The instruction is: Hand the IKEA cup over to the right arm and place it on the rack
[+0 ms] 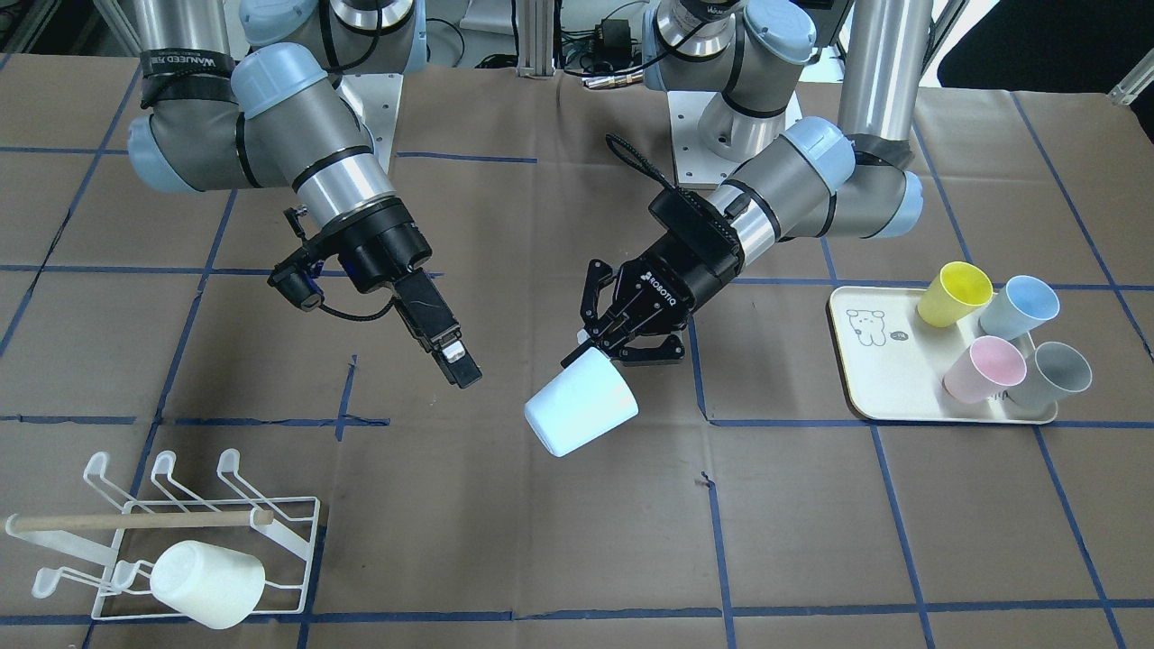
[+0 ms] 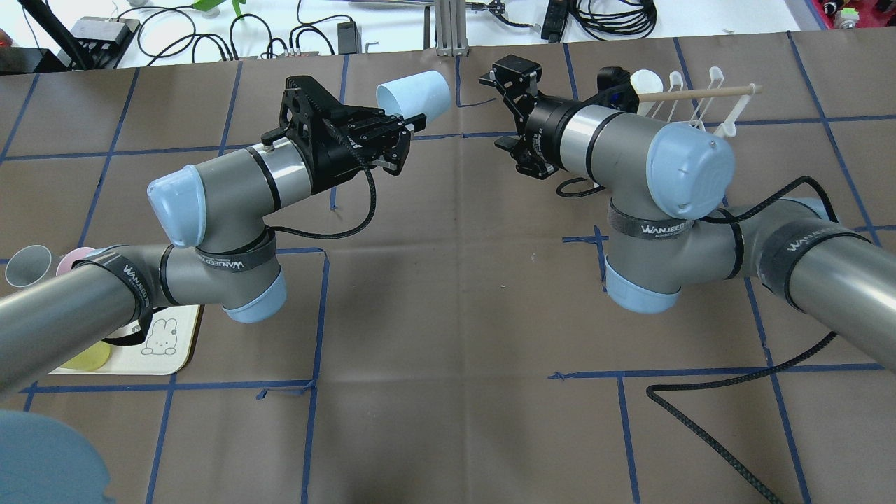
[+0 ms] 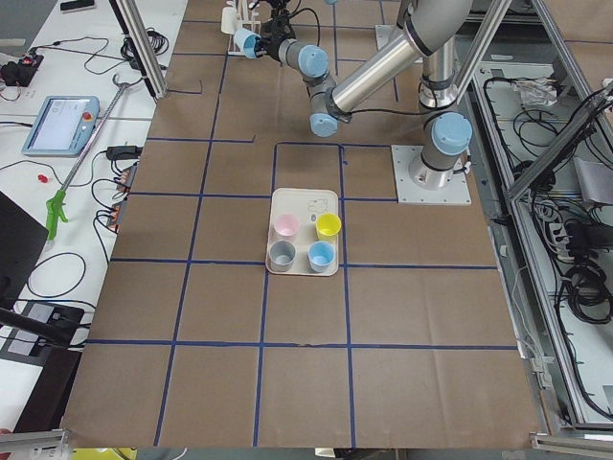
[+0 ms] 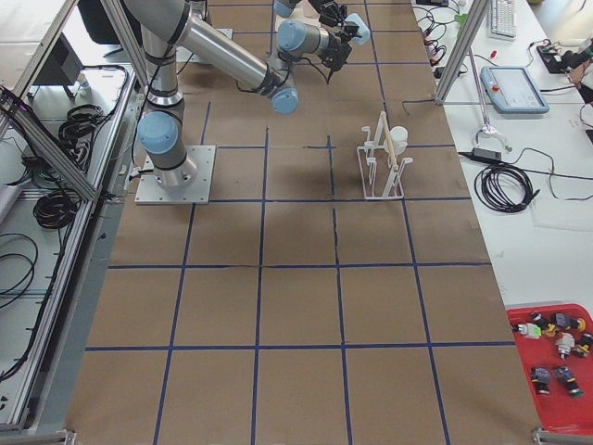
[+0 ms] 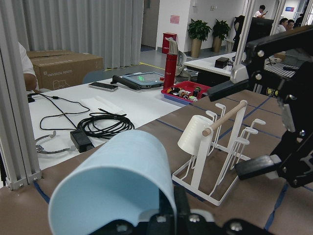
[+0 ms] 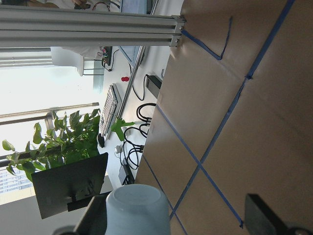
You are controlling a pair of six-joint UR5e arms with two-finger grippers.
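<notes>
The pale blue cup is for the rack, and my right gripper needs to take it over. My right gripper should next grab the cup by its closed base end (image 1: 554, 428) (image 6: 138, 200).
My left gripper (image 1: 602, 350), the ROBOTIQ one, is shut on the rim of a pale blue cup (image 1: 581, 403) held above mid-table, its closed base pointing at the right arm. In the overhead view the cup (image 2: 414, 94) sticks out beyond the left gripper (image 2: 406, 133). My right gripper (image 1: 460, 364) stands open a short gap away from the cup, its flat fingers stacked one above the other (image 2: 491, 112). Its wrist view shows the cup's base (image 6: 133, 210) ahead, apart from the fingers. The white wire rack (image 1: 270, 541) with its wooden dowel (image 1: 135, 520) carries a white cup (image 1: 207, 582).
A cream tray (image 1: 879, 370) on the left arm's side holds yellow (image 1: 954, 294), blue (image 1: 1021, 306), pink (image 1: 984, 370) and grey (image 1: 1051, 375) cups. A black cable (image 2: 700, 420) hangs above the brown, blue-taped table by the right arm.
</notes>
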